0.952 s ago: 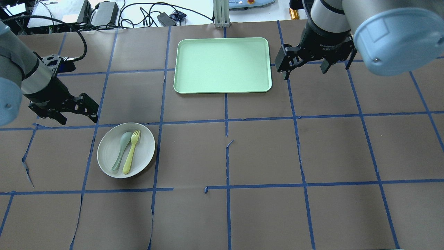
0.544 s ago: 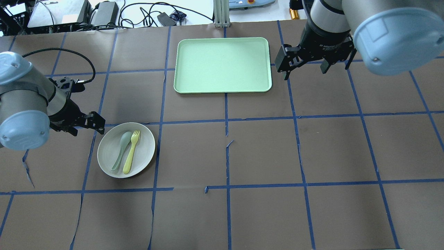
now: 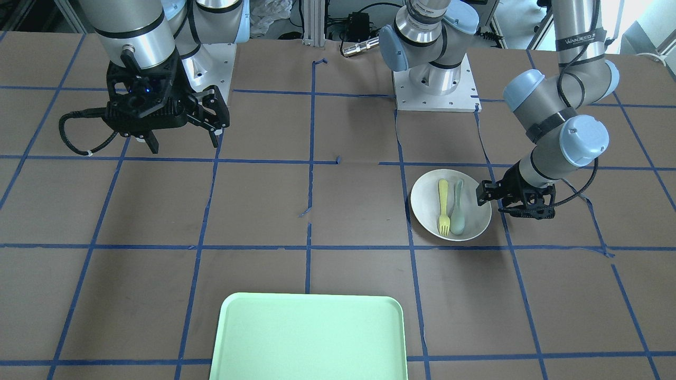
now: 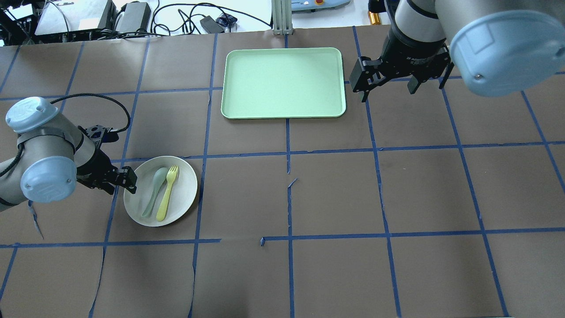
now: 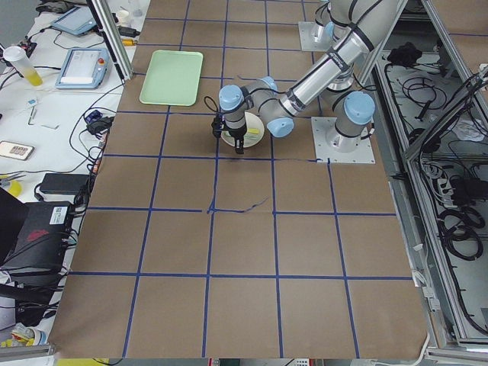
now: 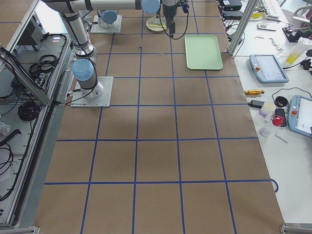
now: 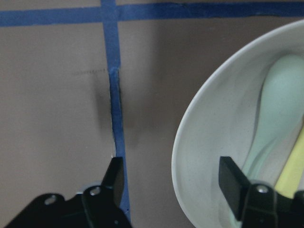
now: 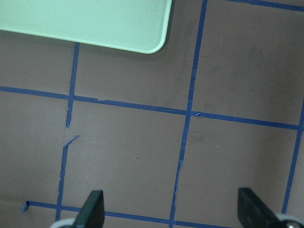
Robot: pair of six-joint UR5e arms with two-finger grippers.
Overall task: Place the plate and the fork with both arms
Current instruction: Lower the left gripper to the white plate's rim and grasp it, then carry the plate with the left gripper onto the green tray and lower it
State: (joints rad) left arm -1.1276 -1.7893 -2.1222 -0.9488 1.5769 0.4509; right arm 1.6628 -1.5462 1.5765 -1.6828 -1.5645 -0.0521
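Next, the left gripper grabs the plate by its rim beside the spoon to place the plate with its fork onto the tray.
The off-white plate lies at the table's left, with the pale-yellow fork and a grey-green spoon side by side in it. My left gripper is open and low at the plate's left edge. In the left wrist view the left gripper straddles the plate's rim, one finger outside and one inside, next to the spoon. My right gripper is open and empty, hovering just right of the tray. The front view shows the plate, the fork and the left gripper.
A light-green rectangular tray lies at the table's far middle; its corner shows in the right wrist view. Blue tape lines grid the brown table cover. Cables and boxes lie beyond the far edge.
My left arm has swung toward me and lowered; its open gripper has come from beyond the plate to its left rim. The right arm has not moved.
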